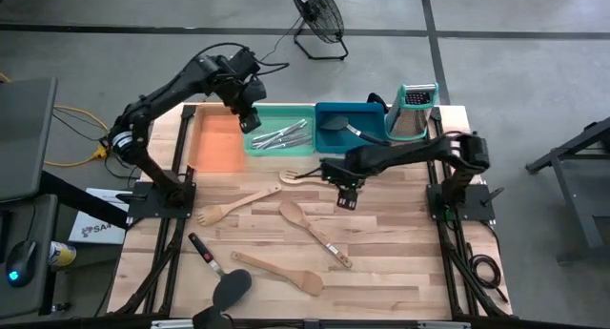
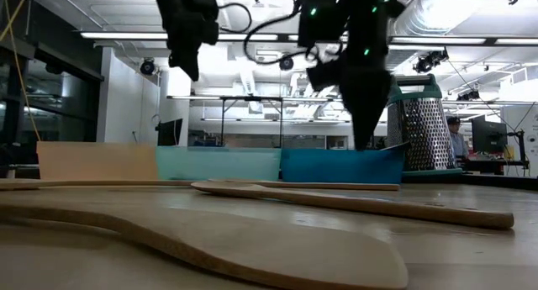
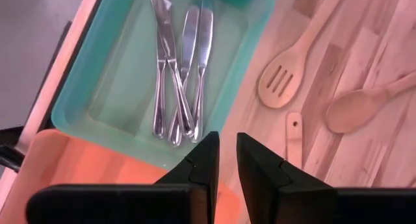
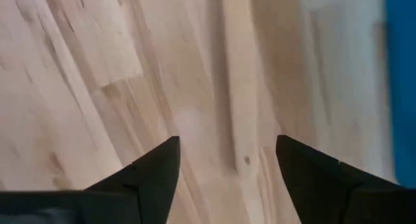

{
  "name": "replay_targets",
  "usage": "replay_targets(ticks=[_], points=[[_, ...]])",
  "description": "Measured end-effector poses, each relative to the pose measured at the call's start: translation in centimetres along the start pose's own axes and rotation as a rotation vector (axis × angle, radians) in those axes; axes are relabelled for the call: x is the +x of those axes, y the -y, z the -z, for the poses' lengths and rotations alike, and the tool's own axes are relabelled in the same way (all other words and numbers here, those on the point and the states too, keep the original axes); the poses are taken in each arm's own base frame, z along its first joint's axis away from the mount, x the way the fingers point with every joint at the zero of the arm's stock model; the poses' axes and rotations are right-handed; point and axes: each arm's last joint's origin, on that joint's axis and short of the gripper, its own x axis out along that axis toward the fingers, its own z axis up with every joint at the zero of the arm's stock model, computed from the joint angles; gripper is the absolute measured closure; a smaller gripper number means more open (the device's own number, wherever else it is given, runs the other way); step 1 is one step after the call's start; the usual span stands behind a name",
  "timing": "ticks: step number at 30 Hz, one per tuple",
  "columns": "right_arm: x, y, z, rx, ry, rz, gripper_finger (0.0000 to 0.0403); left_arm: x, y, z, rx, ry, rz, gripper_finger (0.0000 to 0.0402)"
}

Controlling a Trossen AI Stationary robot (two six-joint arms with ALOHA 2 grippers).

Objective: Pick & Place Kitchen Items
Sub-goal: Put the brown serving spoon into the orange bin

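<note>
The slotted wooden spoon's head end should stay free for my left gripper to take, so my right gripper should next grab that spoon by its handle.
My left gripper (image 1: 250, 119) (image 3: 227, 146) hangs part open and holding nothing over the near rim where the green tray (image 1: 282, 150) meets the orange tray (image 1: 217, 143). Several pieces of silver cutlery (image 3: 179, 68) lie in the green tray. My right gripper (image 1: 345, 194) (image 4: 227, 143) is open above the table, its fingers on either side of a pale wooden handle (image 4: 237, 120) without touching it. A slotted wooden spoon (image 1: 303, 174), a wooden fork (image 1: 236, 203), a wooden spoon (image 1: 313, 232), a wooden spatula (image 1: 281, 272) and a black turner (image 1: 227, 289) lie flat on the table.
A blue tray (image 1: 367, 129) at the far edge holds a black utensil (image 1: 335, 122). The steel grater with a teal top (image 1: 415, 110) stands to its right. The orange tray shows nothing inside. Bare wood lies to the table's near right (image 1: 410, 262).
</note>
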Motion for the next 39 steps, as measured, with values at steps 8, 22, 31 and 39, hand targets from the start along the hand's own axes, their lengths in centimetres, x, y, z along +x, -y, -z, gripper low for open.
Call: replay_targets(ticks=[8,22,31,39], points=[[3.3,0.3,-1.5,-0.045,-0.007,-0.051,0.0152,-0.8,0.3,0.3,0.006,0.023,-0.005,0.0348],[4.5,3.3,-2.7,-0.073,0.044,-0.058,0.0156,-0.8,0.3,0.3,0.046,0.023,-0.005,0.0348],[6.2,3.0,-1.5,-0.059,-0.001,-0.082,0.0156,-0.8,0.2,0.3,0.092,0.022,-0.008,0.0348],[7.3,2.7,-0.5,-0.038,-0.007,-0.106,0.0157,-0.8,0.2,0.3,0.110,0.022,-0.008,0.0348]])
